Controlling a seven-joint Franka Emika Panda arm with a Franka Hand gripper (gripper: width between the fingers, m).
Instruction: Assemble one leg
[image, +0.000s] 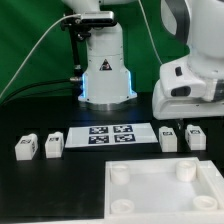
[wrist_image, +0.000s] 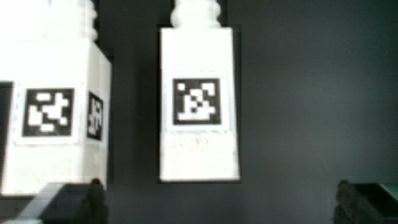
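Observation:
My gripper is to grab the leg by its square end (image: 196, 144) (wrist_image: 199, 163) next, so that the leg's rounded knob stays free to go into the white plate's socket.
Four small white legs with black tags lie on the black table in the exterior view: two to the left of the marker board (image: 26, 147) (image: 53, 143) and two to its right (image: 169, 138) (image: 196, 137). My gripper (image: 182, 122) hangs just above the right pair. In the wrist view one leg (wrist_image: 201, 105) lies centred ahead of the gap between my fingers, and a second leg (wrist_image: 50, 110) lies beside it. My gripper (wrist_image: 221, 205) is open and empty, with dark fingertips (wrist_image: 71, 205) at the frame's corners. It touches neither leg.
The marker board (image: 110, 135) lies between the two pairs of legs. A large white square plate with round corner sockets (image: 150, 195) sits at the front right. The robot base (image: 105, 70) stands behind the board.

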